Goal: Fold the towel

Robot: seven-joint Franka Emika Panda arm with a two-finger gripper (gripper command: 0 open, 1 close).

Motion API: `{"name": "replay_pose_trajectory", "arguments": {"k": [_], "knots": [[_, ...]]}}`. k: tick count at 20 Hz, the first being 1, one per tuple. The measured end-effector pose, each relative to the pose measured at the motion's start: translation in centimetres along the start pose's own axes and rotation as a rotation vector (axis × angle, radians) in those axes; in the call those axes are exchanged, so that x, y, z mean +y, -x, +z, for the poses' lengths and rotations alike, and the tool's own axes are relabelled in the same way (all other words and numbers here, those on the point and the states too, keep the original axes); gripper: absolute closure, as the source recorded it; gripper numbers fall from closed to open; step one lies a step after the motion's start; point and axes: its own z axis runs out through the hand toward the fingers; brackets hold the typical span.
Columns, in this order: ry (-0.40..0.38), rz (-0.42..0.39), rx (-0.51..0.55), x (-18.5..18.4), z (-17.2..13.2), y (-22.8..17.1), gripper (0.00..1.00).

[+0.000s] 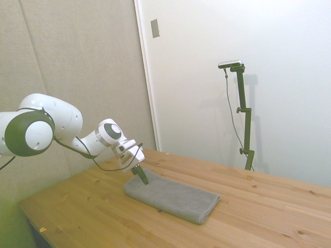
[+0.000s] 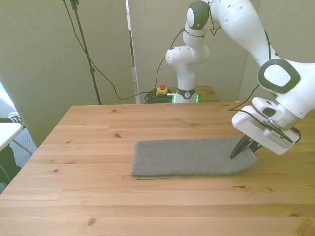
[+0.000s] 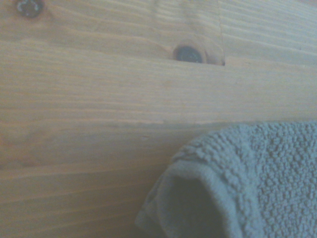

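Note:
My gripper, already holding the towel by its raised short end (image 2: 247, 149), is to carry that end over next to fold it, since the long folded strip (image 2: 182, 156) still lies flat.
The grey towel (image 1: 173, 197) lies flat on the wooden table (image 1: 269, 206) as a long folded strip with thick layered edges. In the front view the towel (image 2: 189, 156) runs left to right across the table's middle. My gripper (image 2: 244, 149) is low at the towel's end on the front view's right, tilted, with one dark finger (image 2: 239, 147) resting on the cloth and the other just past the edge. The fingers stand slightly apart, closed on the towel's end, holding it. From the side, the gripper (image 1: 140, 174) touches the towel's far-left end. Up close, the wrist view shows a rounded, slightly raised towel corner (image 3: 247, 178).
The bare table (image 2: 98, 132) spreads around the towel on all sides. A red-and-yellow stop button (image 2: 161, 90) sits behind the far edge by the robot's base. A white surface's edge (image 2: 7, 132) is at the front view's far left.

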Motion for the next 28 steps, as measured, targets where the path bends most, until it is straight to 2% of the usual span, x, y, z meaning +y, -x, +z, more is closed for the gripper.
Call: {"name": "replay_pose_trajectory", "arguments": {"k": [5,9,16,28], "knots": [[-0.049,0.011,-0.065,1.7,-0.7,-2.2,1.00],[-0.102,0.031,-0.102,4.4,-1.6,-6.1,1.00],[-0.219,0.081,-0.170,9.6,-1.2,-12.4,1.00],[-0.393,0.124,-0.336,17.3,2.5,-20.6,1.00]]}}
